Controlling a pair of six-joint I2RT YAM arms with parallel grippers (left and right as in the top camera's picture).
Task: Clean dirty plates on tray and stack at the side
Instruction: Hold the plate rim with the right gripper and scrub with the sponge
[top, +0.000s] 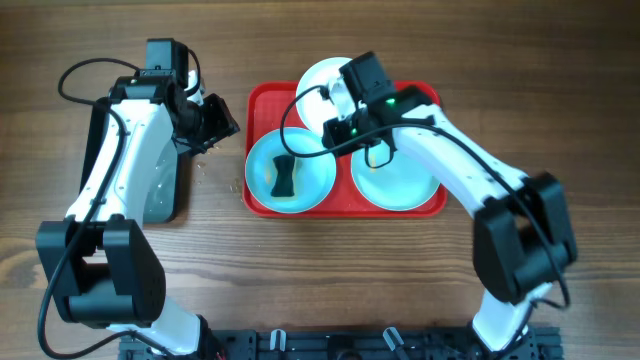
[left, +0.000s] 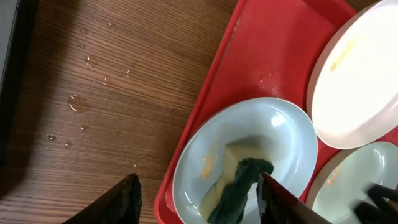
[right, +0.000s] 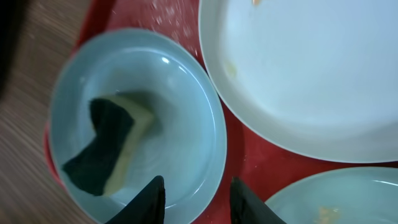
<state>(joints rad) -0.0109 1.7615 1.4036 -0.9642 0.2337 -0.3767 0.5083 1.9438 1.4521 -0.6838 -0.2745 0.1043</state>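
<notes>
I will next grab across the sponge's middle with my left gripper, so its green and yellow end stays free to wipe the dirty plates.
The red tray (top: 262, 100) holds three plates. The left turquoise plate (top: 265, 170) carries a dark green and yellow sponge (top: 283, 176). The right turquoise plate (top: 400, 185) and the white plate (top: 322, 78) show orange smears. My right gripper (top: 336, 138) is open over the tray; in the right wrist view its fingers (right: 199, 202) straddle the right rim of the left turquoise plate (right: 155, 81), beside the sponge (right: 112, 146). My left gripper (top: 222, 124) is open and empty above the table, left of the tray; its view (left: 202, 205) looks down on that plate (left: 280, 130) and the sponge (left: 239, 186).
A black tray (top: 160, 190) lies on the wooden table at the left, under my left arm. Water drops (left: 74, 102) dot the wood between it and the red tray (left: 261, 56). The white plate (left: 360, 87) overlaps the tray's back rim.
</notes>
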